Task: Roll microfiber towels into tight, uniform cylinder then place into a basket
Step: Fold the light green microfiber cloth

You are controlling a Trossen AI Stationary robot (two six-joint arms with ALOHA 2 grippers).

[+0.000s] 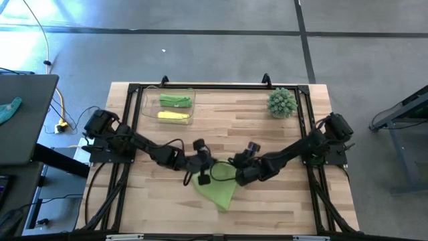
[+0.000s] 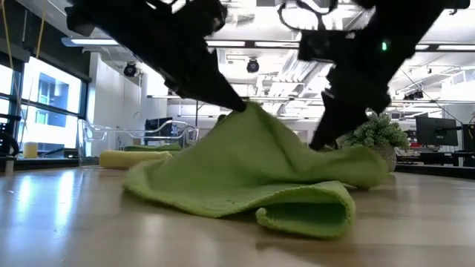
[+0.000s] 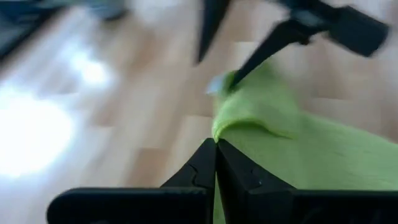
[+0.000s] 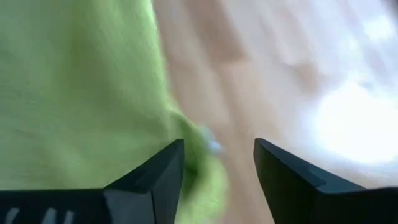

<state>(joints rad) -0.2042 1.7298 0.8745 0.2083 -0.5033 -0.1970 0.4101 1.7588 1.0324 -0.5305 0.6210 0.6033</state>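
Note:
The green towel needs spreading for a tight roll for the basket, so my right gripper should next grab its loose corner [image 4: 205, 180].
A light green towel [image 1: 218, 189] lies crumpled on the table's near middle, with one part raised to a peak [image 2: 249, 113]. My left gripper [image 1: 202, 175] is shut on it at that peak. My right gripper [image 1: 235, 177] is open at the towel's right edge, and cloth reaches into the gap between its fingers [image 4: 205, 168]. The clear basket [image 1: 148, 107] stands at the far left. It holds a green roll [image 1: 176, 101] and a pale yellow roll [image 1: 172, 116]. My left gripper pinches an edge of the green towel [image 3: 219, 132] between its two shut fingers, coming slanting down from the table's left. The cloth rises to a peak at the fingers. The rest slopes down slack and lies on the table, with a fold [image 2: 308, 211] at the near side. My right gripper stands open at the towel's right edge [image 4: 163, 118]. I cannot tell whether its fingers touch the cloth.
A spiky green plant [image 1: 282, 102] stands at the far right of the table. Bare wood lies to the near left [image 1: 154, 201] and the near right [image 1: 287, 201] of the towel. Black frame rails [image 1: 214, 86] run along the table's edges.

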